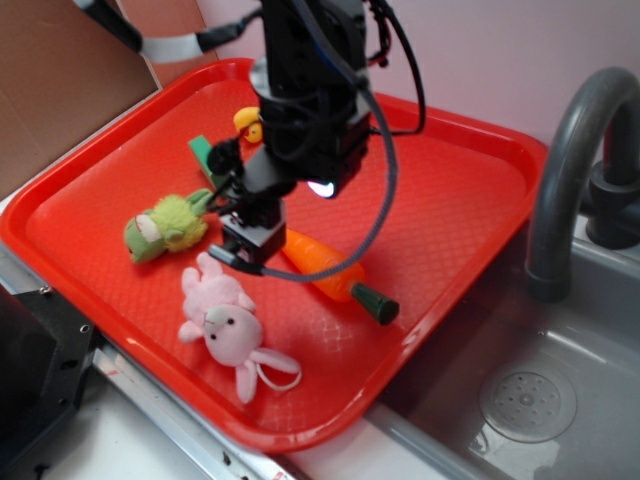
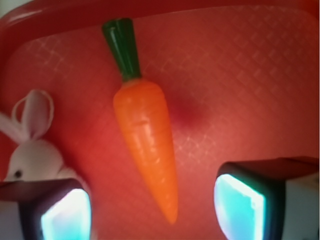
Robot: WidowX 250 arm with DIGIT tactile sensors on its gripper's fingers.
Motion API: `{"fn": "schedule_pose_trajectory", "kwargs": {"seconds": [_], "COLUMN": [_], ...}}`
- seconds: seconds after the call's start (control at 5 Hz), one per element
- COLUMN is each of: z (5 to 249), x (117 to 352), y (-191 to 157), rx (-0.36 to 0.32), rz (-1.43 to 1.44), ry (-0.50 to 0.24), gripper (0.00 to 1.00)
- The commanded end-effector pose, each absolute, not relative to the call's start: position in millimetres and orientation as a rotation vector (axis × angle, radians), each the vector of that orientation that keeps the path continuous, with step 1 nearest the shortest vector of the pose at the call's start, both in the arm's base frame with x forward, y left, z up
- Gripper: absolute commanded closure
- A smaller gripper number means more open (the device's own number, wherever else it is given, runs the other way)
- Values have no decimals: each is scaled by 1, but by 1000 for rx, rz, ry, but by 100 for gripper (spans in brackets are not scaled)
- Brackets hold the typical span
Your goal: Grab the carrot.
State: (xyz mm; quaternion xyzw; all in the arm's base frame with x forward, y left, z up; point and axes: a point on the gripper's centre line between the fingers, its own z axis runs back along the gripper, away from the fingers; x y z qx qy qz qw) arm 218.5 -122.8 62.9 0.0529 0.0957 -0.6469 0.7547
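My fingers are still above the carrot's pointed end and closing now would miss the carrot, so it is too early to close. My gripper lowers first.
The carrot (image 1: 325, 269) is glossy orange with a dark green stem cap and lies flat on the red tray (image 1: 460, 200). In the wrist view the carrot (image 2: 147, 140) runs lengthwise, its stem pointing to the top and its tip reaching down between my two fingers. My gripper (image 1: 243, 240) hovers over the carrot's pointed end, open, with nothing held. In the wrist view the gripper (image 2: 152, 210) shows a wide gap, the carrot's tip lying in it and touching neither pad.
A pink plush bunny (image 1: 232, 325) lies close on the near side, and its head (image 2: 32, 152) sits beside my left finger. A green plush (image 1: 165, 225), a green block (image 1: 208, 155) and a yellow duck (image 1: 247, 124) lie further back. A sink (image 1: 530, 390) with a grey faucet (image 1: 570, 150) is at the right.
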Motion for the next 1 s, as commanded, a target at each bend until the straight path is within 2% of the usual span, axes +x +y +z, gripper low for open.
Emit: {"fn": "schedule_pose_trajectory", "kwargs": {"seconds": [0.0,0.2,0.4,0.6,0.8], "z": [23,11,5,6,16], "x": [211,203,197,196,200], "y": [-143,-149,-154,-154,-146], "rx": [139,196,213,221,200], "rz": [-1420,-1450,-1475,-1460,-1375], "ry": [263,310,316,312,282], "gripper": [0,0,100,100,100]}}
